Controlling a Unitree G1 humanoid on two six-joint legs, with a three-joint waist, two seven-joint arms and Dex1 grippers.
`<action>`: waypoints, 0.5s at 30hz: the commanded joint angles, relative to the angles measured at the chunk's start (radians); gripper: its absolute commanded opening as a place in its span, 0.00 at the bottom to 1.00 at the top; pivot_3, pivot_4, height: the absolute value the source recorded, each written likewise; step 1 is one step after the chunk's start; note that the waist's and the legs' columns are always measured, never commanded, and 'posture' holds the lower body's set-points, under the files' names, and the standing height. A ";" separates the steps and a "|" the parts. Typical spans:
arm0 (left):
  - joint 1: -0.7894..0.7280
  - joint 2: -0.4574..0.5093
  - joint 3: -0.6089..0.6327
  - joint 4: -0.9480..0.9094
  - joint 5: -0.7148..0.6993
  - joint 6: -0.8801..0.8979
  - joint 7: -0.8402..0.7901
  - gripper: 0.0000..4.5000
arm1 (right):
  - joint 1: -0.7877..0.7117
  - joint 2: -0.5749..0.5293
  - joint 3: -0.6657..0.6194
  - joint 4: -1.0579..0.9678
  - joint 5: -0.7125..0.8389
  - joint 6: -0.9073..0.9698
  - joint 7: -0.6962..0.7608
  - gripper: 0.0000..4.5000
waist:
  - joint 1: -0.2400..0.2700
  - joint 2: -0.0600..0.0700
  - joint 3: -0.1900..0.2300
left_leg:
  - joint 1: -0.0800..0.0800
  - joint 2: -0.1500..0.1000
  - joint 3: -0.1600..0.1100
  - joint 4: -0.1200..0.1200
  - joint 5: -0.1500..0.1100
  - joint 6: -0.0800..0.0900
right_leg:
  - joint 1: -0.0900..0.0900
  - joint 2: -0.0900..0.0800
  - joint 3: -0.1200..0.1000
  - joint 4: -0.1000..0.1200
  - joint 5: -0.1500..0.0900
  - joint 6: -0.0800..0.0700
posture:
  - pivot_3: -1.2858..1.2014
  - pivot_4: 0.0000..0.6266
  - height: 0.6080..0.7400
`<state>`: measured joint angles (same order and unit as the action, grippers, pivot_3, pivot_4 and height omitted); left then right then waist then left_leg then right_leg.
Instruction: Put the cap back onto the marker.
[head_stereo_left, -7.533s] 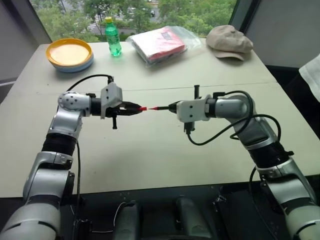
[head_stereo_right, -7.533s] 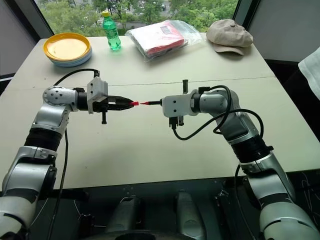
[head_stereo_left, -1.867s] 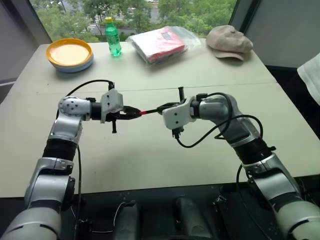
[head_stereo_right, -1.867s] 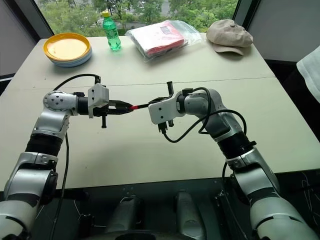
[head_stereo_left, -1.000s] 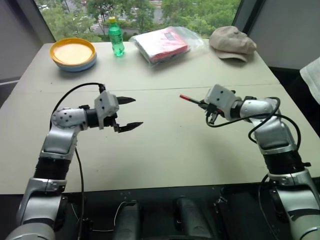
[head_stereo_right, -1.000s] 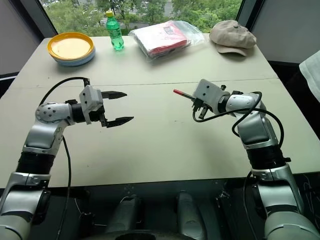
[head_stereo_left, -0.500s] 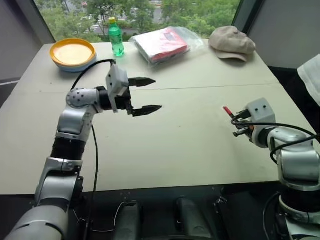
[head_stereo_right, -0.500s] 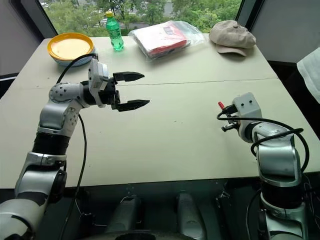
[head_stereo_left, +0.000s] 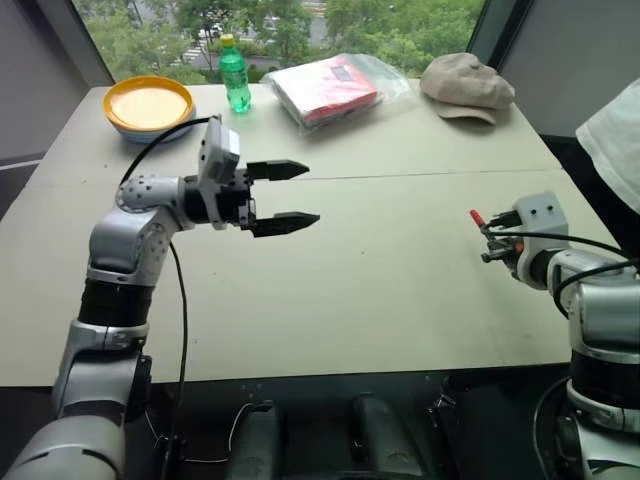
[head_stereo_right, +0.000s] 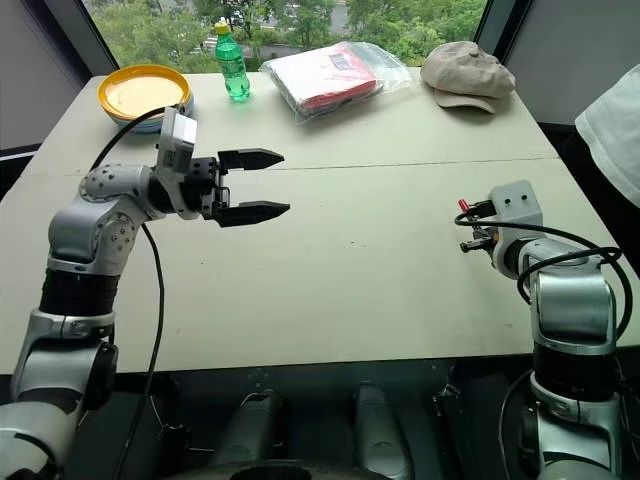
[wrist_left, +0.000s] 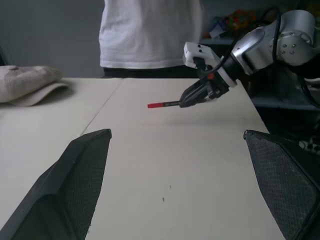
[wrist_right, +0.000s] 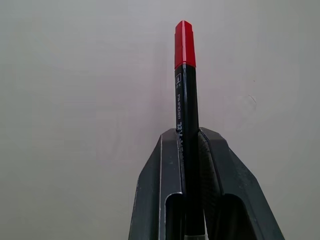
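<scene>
The marker's black body lies level between my fingers, close over the tabletop, and the marker (wrist_right: 186, 100) would lie there, so it is time for my right gripper to release it.
My right gripper (head_stereo_left: 490, 232) hovers over the right side of the table, shut on the black barrel of the marker (wrist_right: 186, 100). The red cap (wrist_right: 184, 45) sits on the marker's free end, which sticks out beyond the fingers. That cap end also shows as a red dot (head_stereo_left: 477, 216) pointing toward the table's middle. My left gripper (head_stereo_left: 311, 192) floats above the table's left-centre, pointing right, open with nothing between its fingers (wrist_left: 85, 170). Along those fingers I see the marker (wrist_left: 170, 104) held level by the far gripper.
At the table's far side stand a yellow plate stack (head_stereo_left: 148, 103), a green bottle (head_stereo_left: 236, 75), a plastic bag with a red item (head_stereo_left: 335, 88) and a beige hat (head_stereo_left: 465, 88). A person in a white shirt (head_stereo_left: 612, 150) stands at the right edge.
The two grippers have parted. The right one swung out to the right and lower with the capped marker in it. The left one, open and empty, rose and shifted slightly right.
</scene>
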<state>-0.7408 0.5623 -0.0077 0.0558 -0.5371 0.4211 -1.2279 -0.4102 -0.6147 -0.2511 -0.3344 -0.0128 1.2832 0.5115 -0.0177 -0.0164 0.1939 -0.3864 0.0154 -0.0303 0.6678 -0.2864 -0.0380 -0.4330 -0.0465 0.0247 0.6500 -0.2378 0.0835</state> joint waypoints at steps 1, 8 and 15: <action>0.009 0.021 0.007 -0.046 -0.019 0.017 -0.016 0.99 | -0.028 -0.002 -0.011 0.029 0.025 -0.046 -0.029 0.00 | 0.000 0.000 0.000 | 0.000 0.000 0.000 0.000 0.000 0.000 | 0.000 0.000 0.000 0.000 0.000 0.000 | 0.52 0.24 1.00; 0.022 0.035 -0.005 -0.068 -0.013 0.036 -0.034 1.00 | -0.023 0.005 0.006 0.090 0.053 -0.099 -0.061 0.65 | 0.000 0.000 0.000 | 0.000 0.000 0.000 0.000 0.000 0.000 | 0.000 0.000 0.000 0.000 0.000 0.000 | 0.52 0.24 1.00; 0.021 0.037 -0.010 -0.069 -0.007 0.036 -0.038 1.00 | -0.016 -0.025 -0.002 0.088 0.089 -0.087 -0.058 0.99 | 0.000 0.000 0.000 | 0.000 0.000 0.000 0.000 0.000 0.000 | 0.000 0.000 0.000 0.000 0.000 0.000 | 0.52 0.24 1.00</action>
<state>-0.7137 0.5876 -0.0242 0.0166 -0.5367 0.4560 -1.2616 -0.4199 -0.6120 -0.2348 -0.2240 0.0624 1.1962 0.4516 -0.0175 -0.0164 0.1939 -0.3866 0.0155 -0.0301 0.6678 -0.2864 -0.0380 -0.4330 -0.0466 0.0248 0.6497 -0.2378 0.0835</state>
